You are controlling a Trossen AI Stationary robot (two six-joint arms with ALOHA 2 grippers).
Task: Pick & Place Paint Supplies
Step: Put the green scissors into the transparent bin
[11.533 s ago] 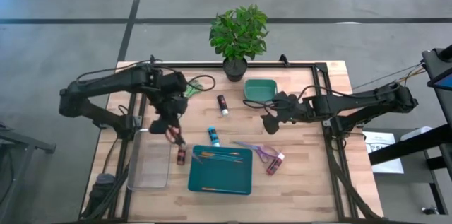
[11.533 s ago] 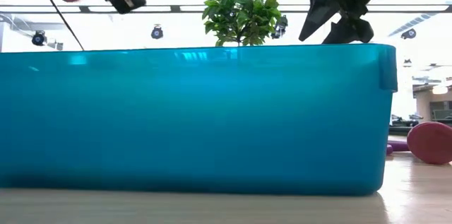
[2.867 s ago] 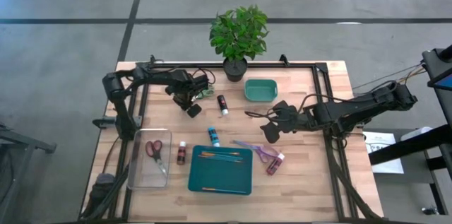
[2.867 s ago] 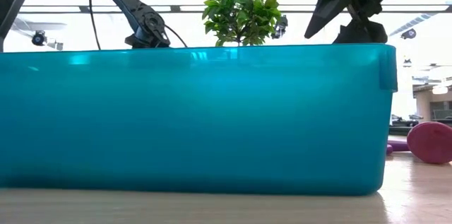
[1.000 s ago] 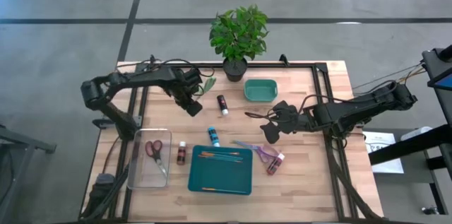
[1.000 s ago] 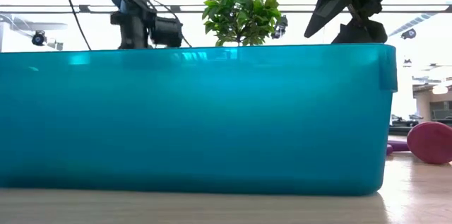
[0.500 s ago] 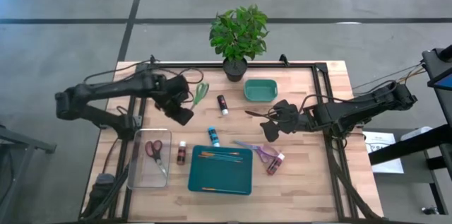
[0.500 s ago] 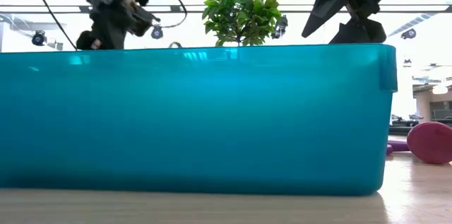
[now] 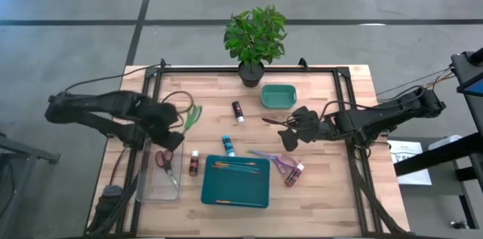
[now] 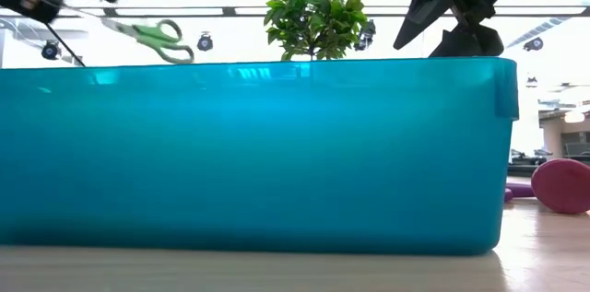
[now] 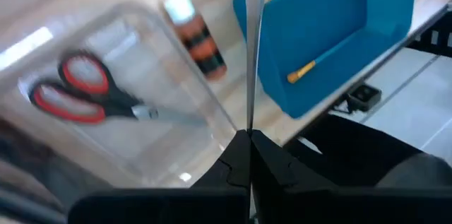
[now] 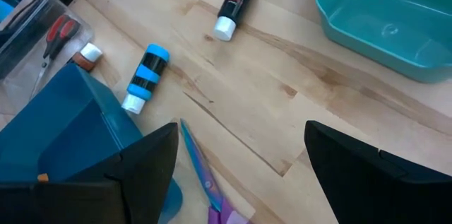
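My left gripper should keep hold of the green scissors (image 9: 192, 114) and move them about 16 cm across, over the clear tray, and about 8 cm down before it lets go, since their green handles hang beyond the tray's far edge.
My left gripper (image 9: 170, 132) is shut on a pair of green scissors (image 9: 192, 114), up in the air by the clear tray (image 9: 155, 182), which holds red scissors (image 9: 164, 159). A dark red bottle (image 9: 194, 163), a blue bottle (image 9: 228, 146), a black bottle (image 9: 238, 111) and a pinkish bottle (image 9: 294, 173) lie on the table. Brushes (image 9: 234, 166) lie in the teal tray (image 9: 235, 190). My right gripper (image 9: 290, 130) hangs open above the table's middle right, with nothing between its fingers. My left gripper pinches the green scissors' closed blades (image 11: 250, 114) between its two fingers, near the blade tips. The fingers slant down and lie along the blades. The scissors stick out past the fingertips, handles (image 10: 166, 36) foremost, lifted clear of the table.
A potted plant (image 9: 255, 39) stands at the far edge. A small green bin (image 9: 278, 96) sits beside it. Purple scissors (image 9: 275, 161) lie right of the teal tray. Bare wood lies between the black bottle and my right gripper.
My left gripper has gone down and toward the table's left and near edges, from beside the plant to the clear tray, rolling as it went. The green scissors have gone with it, lifted clear.
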